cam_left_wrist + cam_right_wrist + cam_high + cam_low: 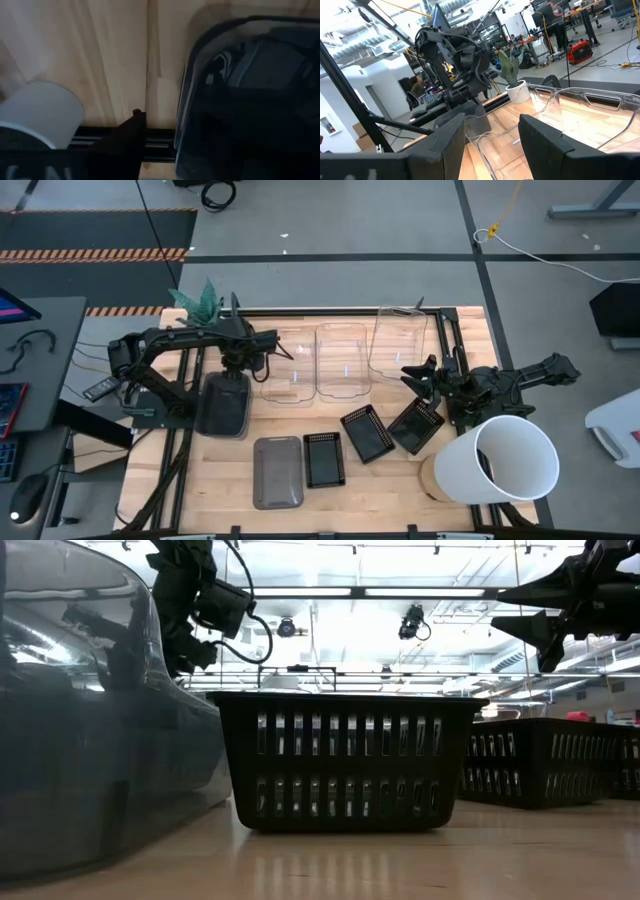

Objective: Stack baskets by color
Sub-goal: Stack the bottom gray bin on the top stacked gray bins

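Observation:
I should stack the smoky grey basket into the matching grey basket (222, 410), so next my left gripper should grab it beside the black mesh baskets by its short-wall rim (277, 439).
My left gripper (237, 372) points down, open, over the far end of a dark smoky grey basket (222, 406) at the table's left. One finger (131, 135) stands just outside the basket's rim (184, 95) with wood showing between them. The other finger is hidden by the smoky wall. A second grey basket (277, 471) lies flat near the front. Three clear baskets (342, 360) stand in a row along the back, and three black mesh baskets (367, 432) sit at centre front. My right gripper (492, 145) waits open above the table's right side.
A big white bucket (503, 461) stands upright at the front right. A plant in a white pot (40, 116) stands at the far left corner beside the black table rail (150, 140). In the low view a black basket (345, 760) and the grey basket (90, 740) fill the foreground.

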### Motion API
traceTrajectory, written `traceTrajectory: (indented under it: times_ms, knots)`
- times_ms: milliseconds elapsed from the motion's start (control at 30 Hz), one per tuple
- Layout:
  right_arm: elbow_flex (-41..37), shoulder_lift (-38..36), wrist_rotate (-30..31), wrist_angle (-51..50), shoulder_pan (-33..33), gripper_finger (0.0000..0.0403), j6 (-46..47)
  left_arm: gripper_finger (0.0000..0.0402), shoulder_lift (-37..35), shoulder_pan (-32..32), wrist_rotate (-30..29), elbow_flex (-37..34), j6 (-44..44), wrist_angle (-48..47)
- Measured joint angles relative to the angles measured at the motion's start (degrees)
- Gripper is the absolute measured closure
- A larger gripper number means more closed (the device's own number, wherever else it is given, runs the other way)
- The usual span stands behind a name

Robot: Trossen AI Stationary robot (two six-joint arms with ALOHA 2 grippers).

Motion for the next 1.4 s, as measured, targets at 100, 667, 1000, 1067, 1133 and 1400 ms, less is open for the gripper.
traceTrajectory:
  times_ms: [100,667,1000,1067,1133,1400]
  knots:
    - [0.00,0.00,0.00,0.00,0.01,0.0214,0.00,0.0200,-1.76,-1.37,-0.16,0.57,-1.92,-0.95]
    - [-0.01,0.00,0.00,-0.01,0.02,0.0214,0.00,0.0241,-7.54,-24.40,11.59,2.67,-33.64,9.57]
    - [0.00,0.00,0.00,0.65,0.00,0.0214,0.02,0.0254,-3.30,-34.10,10.78,2.67,-42.82,23.38]
    - [0.00,0.00,0.00,0.82,0.00,0.0214,0.00,0.0258,-1.68,-35.09,10.36,2.65,-43.18,25.86]
    - [-0.02,0.00,0.00,1.11,0.02,0.0214,0.00,0.0259,-0.03,-35.77,10.23,2.67,-43.14,28.31]
    - [-0.01,0.00,0.00,1.27,0.01,0.0214,0.00,0.0260,5.80,-37.17,10.32,2.83,-43.23,32.51]
